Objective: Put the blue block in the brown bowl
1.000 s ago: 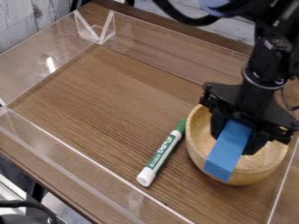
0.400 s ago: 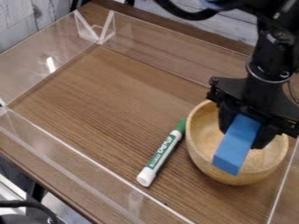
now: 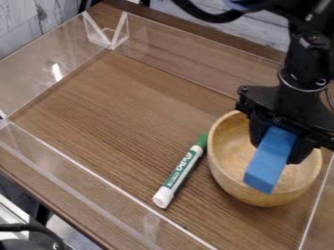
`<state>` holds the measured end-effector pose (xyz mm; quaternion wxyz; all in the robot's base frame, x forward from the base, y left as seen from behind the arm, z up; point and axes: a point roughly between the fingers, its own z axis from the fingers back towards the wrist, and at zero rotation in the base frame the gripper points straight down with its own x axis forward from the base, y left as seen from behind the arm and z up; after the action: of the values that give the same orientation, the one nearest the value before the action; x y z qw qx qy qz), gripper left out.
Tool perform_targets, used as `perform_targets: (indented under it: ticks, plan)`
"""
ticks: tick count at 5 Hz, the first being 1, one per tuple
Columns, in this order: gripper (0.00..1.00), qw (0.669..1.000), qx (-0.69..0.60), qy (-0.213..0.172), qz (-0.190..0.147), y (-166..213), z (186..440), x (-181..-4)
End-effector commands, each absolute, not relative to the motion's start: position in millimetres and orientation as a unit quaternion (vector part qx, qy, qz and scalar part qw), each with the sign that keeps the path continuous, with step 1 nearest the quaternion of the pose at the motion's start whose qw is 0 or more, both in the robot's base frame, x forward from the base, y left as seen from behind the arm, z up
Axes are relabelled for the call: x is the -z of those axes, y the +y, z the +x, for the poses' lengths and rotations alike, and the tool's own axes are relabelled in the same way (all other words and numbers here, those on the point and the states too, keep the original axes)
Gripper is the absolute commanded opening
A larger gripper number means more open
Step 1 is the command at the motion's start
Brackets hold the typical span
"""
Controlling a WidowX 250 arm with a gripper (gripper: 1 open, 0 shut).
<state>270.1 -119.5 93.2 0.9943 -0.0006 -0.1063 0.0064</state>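
Observation:
The robot's gripper is ready to open now, because the lower end of the blue block [image 3: 271,161] hangs above the hollow of the brown bowl and the block would drop into the bowl.
The blue block [image 3: 271,161] hangs tilted over the brown bowl [image 3: 231,164], its lower end still above the bowl near the front rim. My black gripper [image 3: 279,132] points almost straight down above the bowl and is shut on the block's upper end. Whether the block's lower end touches the bowl I cannot tell. The bowl rests on the wooden tabletop at the right, partly hidden by the gripper and the block.
A green-and-white marker [image 3: 181,170] lies on the wood just left of the bowl, almost touching it. Clear plastic walls [image 3: 78,73] fence the tabletop on all sides, with a folded clear piece [image 3: 107,32] at the back left.
The gripper with the blue block has shifted slightly right, deeper over the bowl. Bowl and marker have stayed put.

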Motion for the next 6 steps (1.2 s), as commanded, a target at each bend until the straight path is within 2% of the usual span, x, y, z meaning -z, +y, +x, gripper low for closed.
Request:
perform_targets:
  ticks: [1, 2, 6]
  plan:
    - [0.0, 0.991, -0.01, -0.136, -0.018, -123.7, 279.2, -106.8]
    - [1.0, 0.99, -0.01, -0.139, -0.022, -125.6, 280.6, -105.2]
    - [1.0, 0.989, -0.021, -0.142, -0.037, -123.3, 279.1, -136.9]
